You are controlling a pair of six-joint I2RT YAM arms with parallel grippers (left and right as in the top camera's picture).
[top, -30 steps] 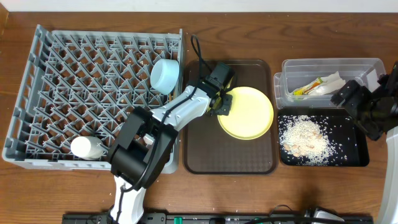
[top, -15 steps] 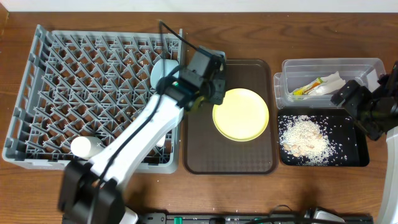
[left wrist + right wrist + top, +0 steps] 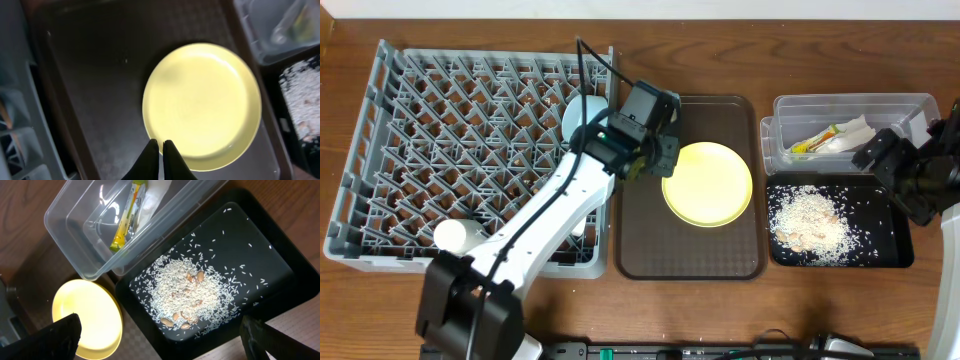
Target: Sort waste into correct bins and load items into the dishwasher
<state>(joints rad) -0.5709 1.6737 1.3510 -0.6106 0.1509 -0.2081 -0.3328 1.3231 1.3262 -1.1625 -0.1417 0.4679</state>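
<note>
My left gripper would leave the yellow plate [image 3: 710,185] flat on the brown tray if I lifted it now, because its closed fingers are only above the plate's rim.
The round yellow plate [image 3: 710,185] lies flat on the brown serving tray [image 3: 690,255]. My left gripper [image 3: 655,155] is shut and empty, its tips over the plate's rim [image 3: 161,143]; the plate lies in the middle of the left wrist view [image 3: 205,100], with the tray, rack and tub around it. My right gripper [image 3: 895,178] hangs open and empty [image 3: 160,340] over the black tray [image 3: 890,250], which holds the rice scraps [image 3: 808,220]. The clear tub [image 3: 790,105] holds the green-and-yellow wrapper [image 3: 813,142] and the white napkin [image 3: 852,135]. The light blue bowl [image 3: 585,120] and the white cup [image 3: 460,237] sit in the grey rack [image 3: 440,150]. The pink bowl and the chopsticks are not in view.
The rack stands left of the brown tray, and the tub and black tray [image 3: 260,265] stand right of it. The plate [image 3: 92,315] shows at the lower left of the right wrist view, with the tub [image 3: 75,220] above it. Bare wood runs along the front edge.
My left gripper has drawn back from the plate's left rim, up and to the left. The plate has slid slightly left on the brown tray. The right arm has not moved.
</note>
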